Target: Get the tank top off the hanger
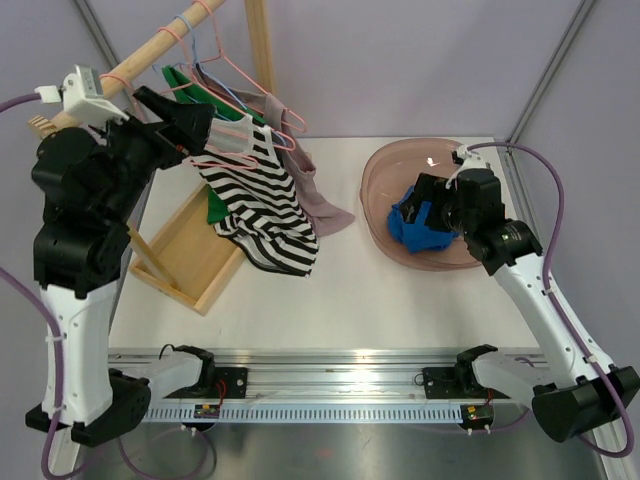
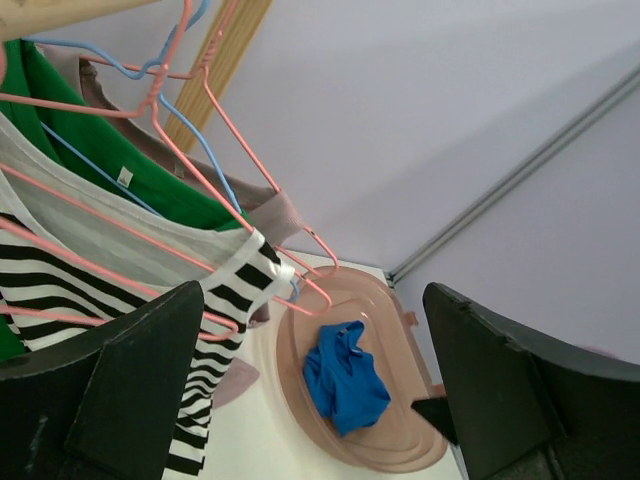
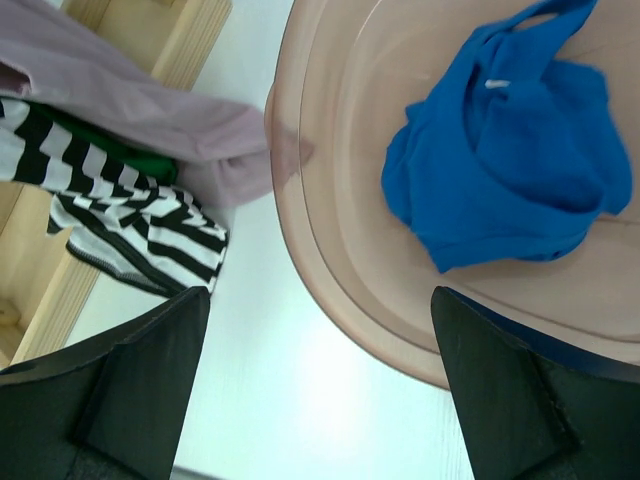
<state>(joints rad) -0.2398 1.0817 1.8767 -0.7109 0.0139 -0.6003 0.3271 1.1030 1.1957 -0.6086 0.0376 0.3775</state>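
Next, the left gripper grabs the pink hanger by its sloping arm, well below its twisted neck, so the hanger stays steady while the tank top is removed.
A black-and-white striped tank top (image 1: 262,200) hangs on a pink wire hanger (image 1: 240,130) from the wooden rail at the back left. It also shows in the left wrist view (image 2: 60,270) on its pink hanger (image 2: 120,225). My left gripper (image 1: 212,128) is raised beside the top's shoulder. Its jaws are wide open (image 2: 312,300), with the striped top beyond the fingers, touching neither (image 2: 130,380). My right gripper (image 1: 432,208) hovers open and empty (image 3: 320,300) over the near rim of the pink basin (image 1: 385,165).
A blue garment (image 1: 413,226) lies crumpled in the basin (image 3: 320,230). A green shirt (image 2: 60,100) and a mauve garment (image 1: 322,200) hang on other hangers behind the striped top. The rack's wooden rail (image 1: 150,50) and base frame (image 1: 190,255) stand at the left.
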